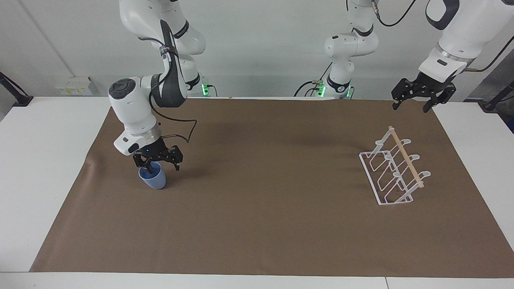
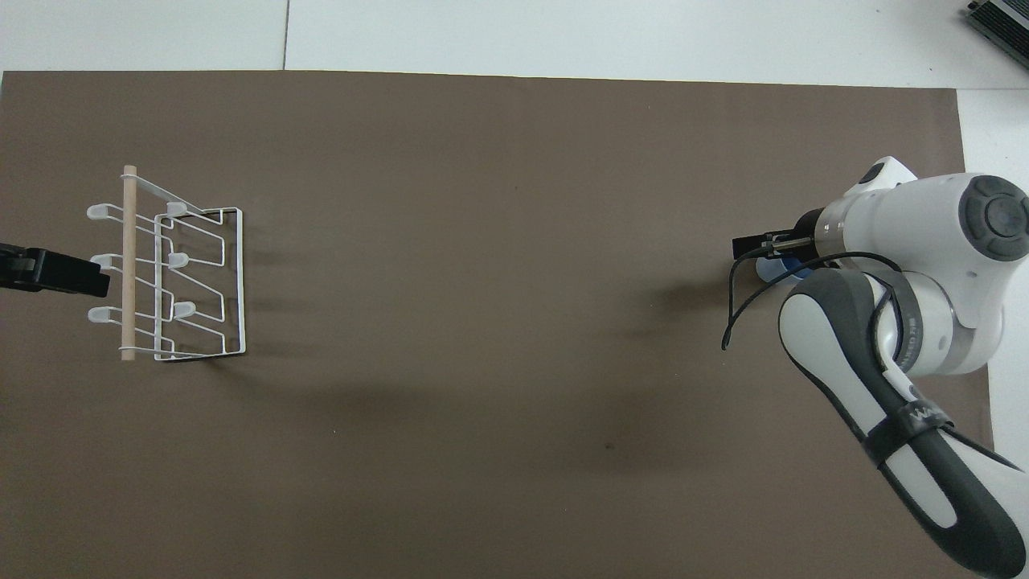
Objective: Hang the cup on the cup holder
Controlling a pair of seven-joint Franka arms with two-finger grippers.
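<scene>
I will next hang the light-blue cup on the white wire cup holder, so my right gripper will grab the cup by its rim.
The light-blue cup stands upright on the brown mat toward the right arm's end of the table. My right gripper is open and down at the cup's rim. One finger dips into the cup's mouth and the other hangs outside it, toward the table's middle. In the overhead view the right wrist hides all but a sliver of the cup. The white wire cup holder with its wooden rod stands toward the left arm's end, with nothing hung on it. My left gripper waits open, up in the air beside the holder.
A brown mat covers most of the white table. A black cable loops from the right wrist, hanging above the mat beside the cup.
</scene>
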